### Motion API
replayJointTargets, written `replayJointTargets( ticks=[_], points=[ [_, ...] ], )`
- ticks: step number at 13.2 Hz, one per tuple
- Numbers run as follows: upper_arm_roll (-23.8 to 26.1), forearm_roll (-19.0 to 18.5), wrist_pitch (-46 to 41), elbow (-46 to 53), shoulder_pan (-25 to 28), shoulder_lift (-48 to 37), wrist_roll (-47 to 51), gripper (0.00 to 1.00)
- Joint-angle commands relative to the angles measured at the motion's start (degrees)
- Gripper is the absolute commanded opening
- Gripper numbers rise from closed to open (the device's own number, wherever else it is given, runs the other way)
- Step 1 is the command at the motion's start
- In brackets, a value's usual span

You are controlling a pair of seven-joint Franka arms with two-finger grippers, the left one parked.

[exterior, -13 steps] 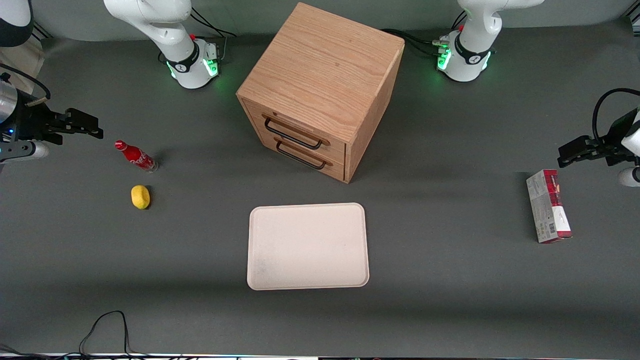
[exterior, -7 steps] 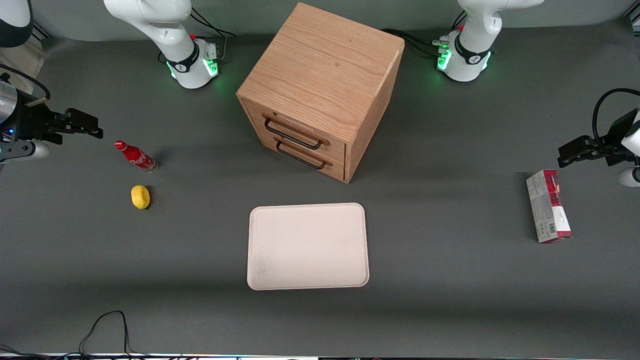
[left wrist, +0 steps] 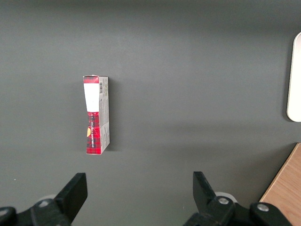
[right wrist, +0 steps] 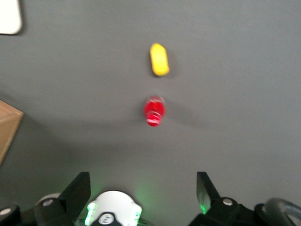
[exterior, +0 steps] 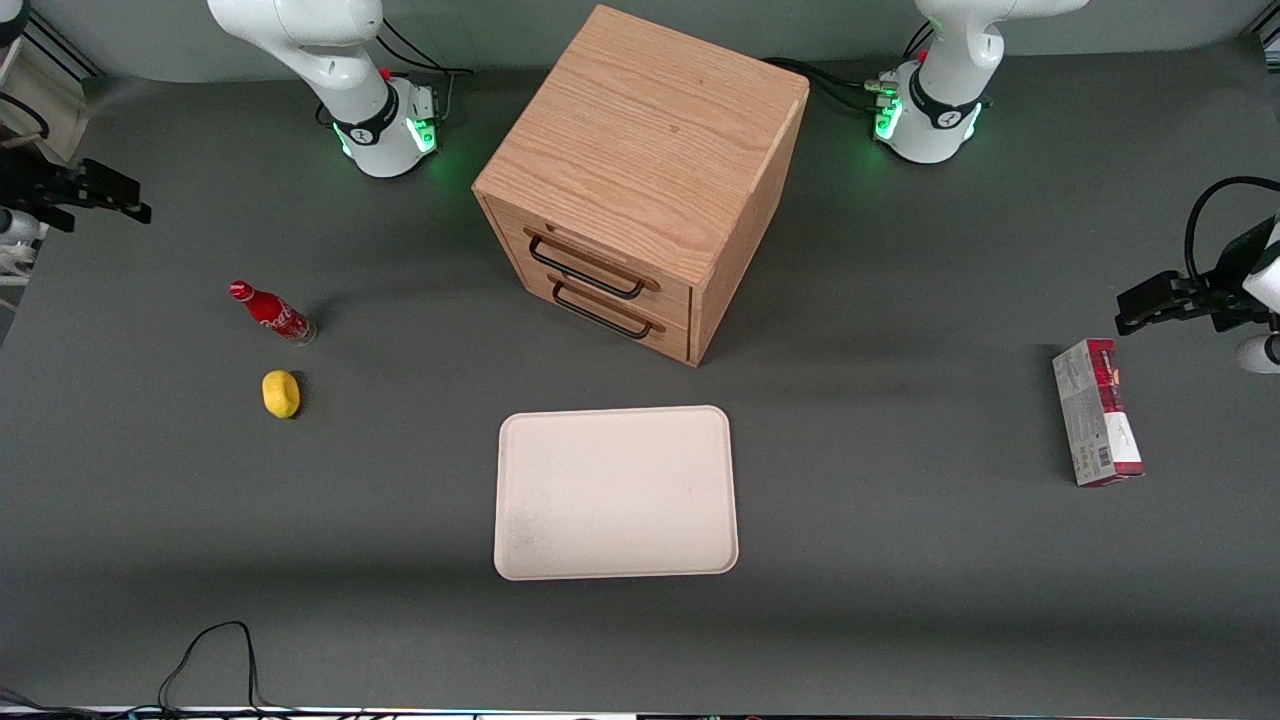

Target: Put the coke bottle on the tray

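Observation:
The right gripper picks up the bottle by its red cap end point(exterior: 242, 292) next, to place the coke bottle on the tray point(exterior: 615, 492).
The coke bottle point(exterior: 272, 313) is a slim red bottle with a red cap, standing upright on the grey table toward the working arm's end. The right wrist view looks down on its cap point(right wrist: 154, 111). The cream-white tray point(exterior: 615, 492) lies flat in front of the cabinet, nearer the front camera; one corner of it shows in the right wrist view point(right wrist: 9, 16). My right gripper point(exterior: 125, 200) is open and empty, apart from the bottle, raised above the table and farther from the front camera than it. Its fingers point(right wrist: 80, 188) stand wide apart.
A yellow lemon point(exterior: 281, 393) lies beside the bottle, nearer the front camera, and also shows in the right wrist view point(right wrist: 159, 59). A wooden two-drawer cabinet point(exterior: 640, 180) stands mid-table. A red-and-grey carton point(exterior: 1097, 410) lies toward the parked arm's end. A cable point(exterior: 215, 650) lies at the front edge.
My right gripper has moved away from the front camera and outward toward the table's end, still open. The bottle, lemon and tray have not moved.

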Motion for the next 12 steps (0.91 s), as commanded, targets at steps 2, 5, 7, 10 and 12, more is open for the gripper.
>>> replayJointTargets(
  ticks=[2,5,7,10,12],
  points=[
    [-1.59,-1.83,4.05,-6.49,0.48,-3.54,-2.06,1.0],
    [-1.59,-1.83,6.77,-11.23,0.48,-5.91,-1.71,1.0],
    [-1.59,-1.83,10.37,-15.27,0.48,-6.44,-1.62,1.0],
    [-1.85,-1.83,19.05,-22.38,0.39,-6.53,-1.36,1.0],
    [-1.94,-1.83,26.78,-27.92,0.39,-6.44,-0.75,1.0]
  ],
)
